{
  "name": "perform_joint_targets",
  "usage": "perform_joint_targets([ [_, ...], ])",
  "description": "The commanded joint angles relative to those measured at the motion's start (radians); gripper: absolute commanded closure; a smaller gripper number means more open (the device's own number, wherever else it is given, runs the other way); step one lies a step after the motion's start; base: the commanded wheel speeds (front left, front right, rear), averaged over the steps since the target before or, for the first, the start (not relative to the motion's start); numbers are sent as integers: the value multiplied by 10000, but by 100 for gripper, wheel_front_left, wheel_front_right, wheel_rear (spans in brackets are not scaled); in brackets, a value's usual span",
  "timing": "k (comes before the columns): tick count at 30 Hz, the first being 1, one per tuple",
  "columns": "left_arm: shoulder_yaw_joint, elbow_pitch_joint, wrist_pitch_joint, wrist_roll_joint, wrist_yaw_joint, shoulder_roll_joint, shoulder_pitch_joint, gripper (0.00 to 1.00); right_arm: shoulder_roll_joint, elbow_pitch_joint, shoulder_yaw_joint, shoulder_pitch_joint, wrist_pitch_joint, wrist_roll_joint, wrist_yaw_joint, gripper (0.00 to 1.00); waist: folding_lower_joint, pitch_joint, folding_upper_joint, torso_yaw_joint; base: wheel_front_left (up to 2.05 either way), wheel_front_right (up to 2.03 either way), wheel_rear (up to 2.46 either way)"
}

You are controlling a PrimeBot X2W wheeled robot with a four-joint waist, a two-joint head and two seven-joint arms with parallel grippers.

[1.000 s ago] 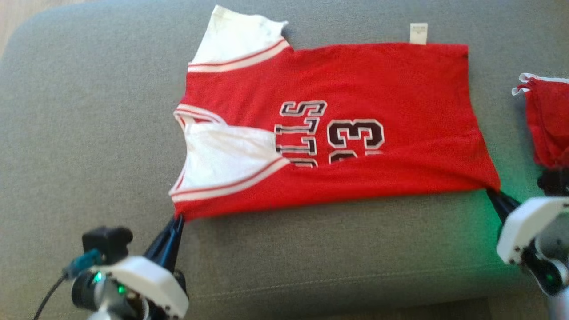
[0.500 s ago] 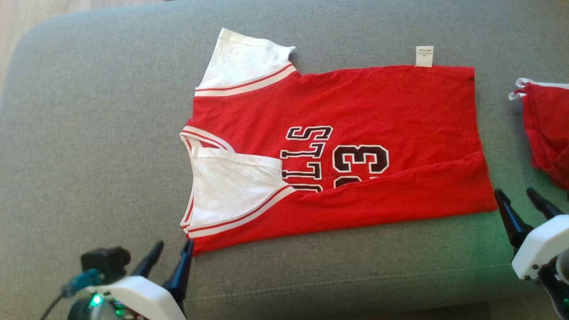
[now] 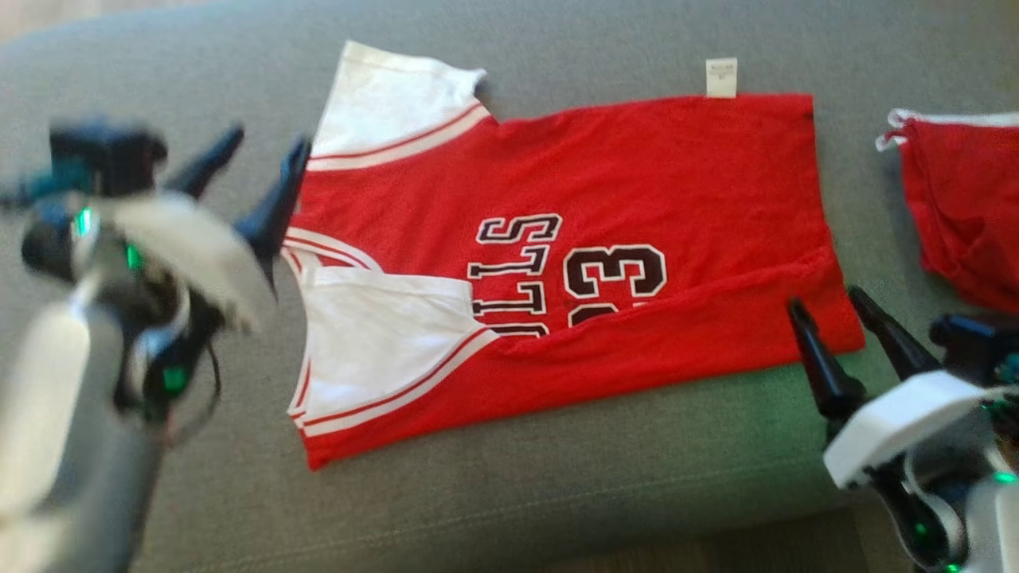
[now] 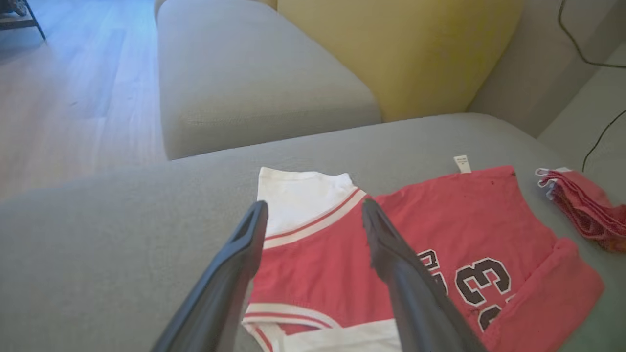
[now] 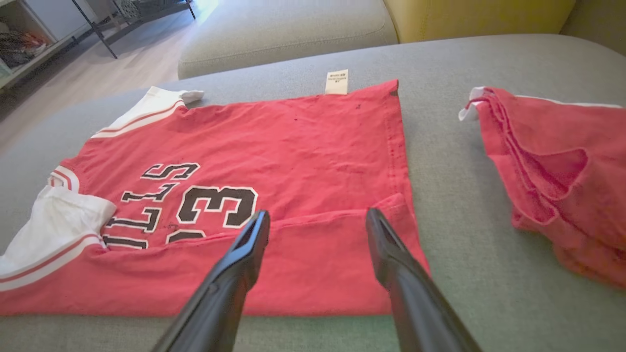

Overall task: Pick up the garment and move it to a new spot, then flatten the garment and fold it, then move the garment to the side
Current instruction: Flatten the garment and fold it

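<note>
I should next grab the far white sleeve's folded shoulder edge [image 3: 316, 143] with my left gripper, because the jersey's red body [image 3: 611, 181] lies flat on the cushion.
The garment [image 3: 605, 175] is a red jersey with white sleeves and partly covered black "23" lettering, lying flat on the grey cushion [image 3: 557, 493]. Its near long edge is folded up over the lettering. My left gripper [image 3: 263, 151] is open and raised by the far white sleeve [image 3: 382, 103], holding nothing; in the left wrist view the gripper [image 4: 313, 210] hovers above that sleeve [image 4: 303, 195]. My right gripper [image 3: 828, 306] is open over the jersey's near hem corner, and in the right wrist view it [image 5: 318, 220] spans the folded hem [image 5: 318, 264].
A second red cloth [image 3: 963, 215] lies bunched at the right edge of the cushion. Another grey cushion [image 4: 254, 83] and a yellow backrest [image 4: 406, 49] stand beyond. Wooden floor [image 4: 63, 98] lies off the cushion's left side.
Both grippers have opened and let go of the jersey's near edge, which now lies folded over. The left gripper has risen toward the far sleeve; the right has moved over the hem corner.
</note>
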State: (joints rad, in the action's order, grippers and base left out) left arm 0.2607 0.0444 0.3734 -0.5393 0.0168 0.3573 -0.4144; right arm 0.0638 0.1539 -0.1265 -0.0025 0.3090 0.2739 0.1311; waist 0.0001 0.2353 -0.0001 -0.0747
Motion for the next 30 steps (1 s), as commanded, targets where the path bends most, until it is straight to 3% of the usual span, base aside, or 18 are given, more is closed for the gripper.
perform_joint_targets([
  [1, -305, -349, 243, -62, 227, 377, -1078, 0, 0, 395, 393, -478, -166, 95, -4, 0, -1, 419, 1, -313, 0, 0, 0],
  [6, 114, -2854, 853, 88, 733, 601, -3385, 0, -70, 34, 1003, -781, -541, 261, -4, 0, -1, 965, 1, -954, 0, 0, 0],
  [16, 713, -6115, 1078, 876, 894, 946, -5895, 0, -116, -429, 1338, -1036, -1089, 454, -4, 0, -1, 1984, 1, -1886, 0, 0, 0],
  [30, 1193, -8642, 770, 1265, 983, 910, -7609, 0, -133, -773, 1684, -1295, -1631, 922, -4, 0, -1, 2913, 1, -2324, 0, 0, 0],
])
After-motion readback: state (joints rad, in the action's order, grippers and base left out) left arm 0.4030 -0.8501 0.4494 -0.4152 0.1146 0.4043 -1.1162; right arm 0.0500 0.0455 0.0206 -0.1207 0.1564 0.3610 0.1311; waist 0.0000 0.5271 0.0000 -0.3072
